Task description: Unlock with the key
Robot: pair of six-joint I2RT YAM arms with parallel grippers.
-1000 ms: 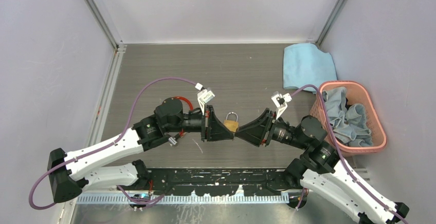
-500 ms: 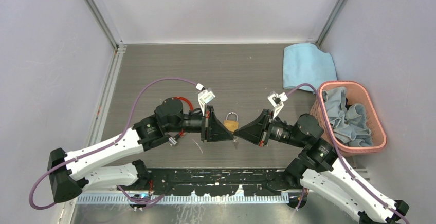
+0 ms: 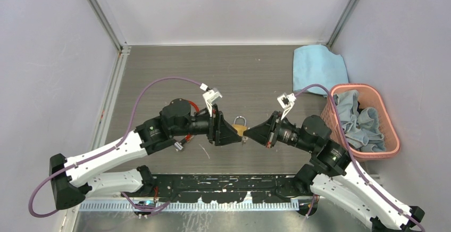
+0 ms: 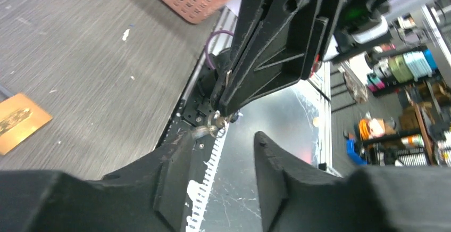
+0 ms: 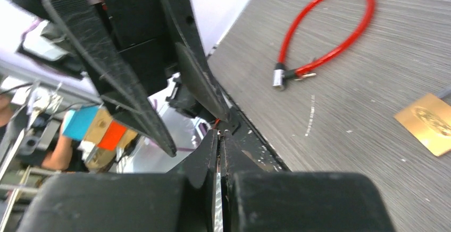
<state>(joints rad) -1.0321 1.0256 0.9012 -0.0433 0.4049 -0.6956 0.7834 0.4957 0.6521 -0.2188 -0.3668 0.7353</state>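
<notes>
I should next grab the key by its ring end [image 3: 244, 139] [image 4: 215, 125] with my left gripper, so its thin strip stays free for my right gripper to regrip for unlocking.
The key [image 4: 213, 126], a small silvery bunch on a ring, hangs from the tip of my right gripper [image 4: 224, 110], which is shut on it. In the right wrist view a thin silvery strip of the key [image 5: 218, 189] shows between the pressed-together jaws of the right gripper [image 5: 219, 132]. My left gripper [image 4: 222, 136] faces it tip to tip, open, its fingers apart just below the key and holding nothing. In the top view both grippers, left [image 3: 236, 135] and right [image 3: 248, 133], meet right in front of the brass padlock [image 3: 240, 125], which lies flat on the table.
A red cable lock [image 5: 325, 34] lies on the table under the left arm. A pink basket [image 3: 391, 136] of cloths stands at the right, with a blue cloth [image 3: 317, 68] behind it. The black rail [image 3: 223, 181] runs along the near edge.
The right gripper has shut on the key. The left gripper, shut before, has now opened and let go of it. The right wrist shifted slightly towards the padlock.
</notes>
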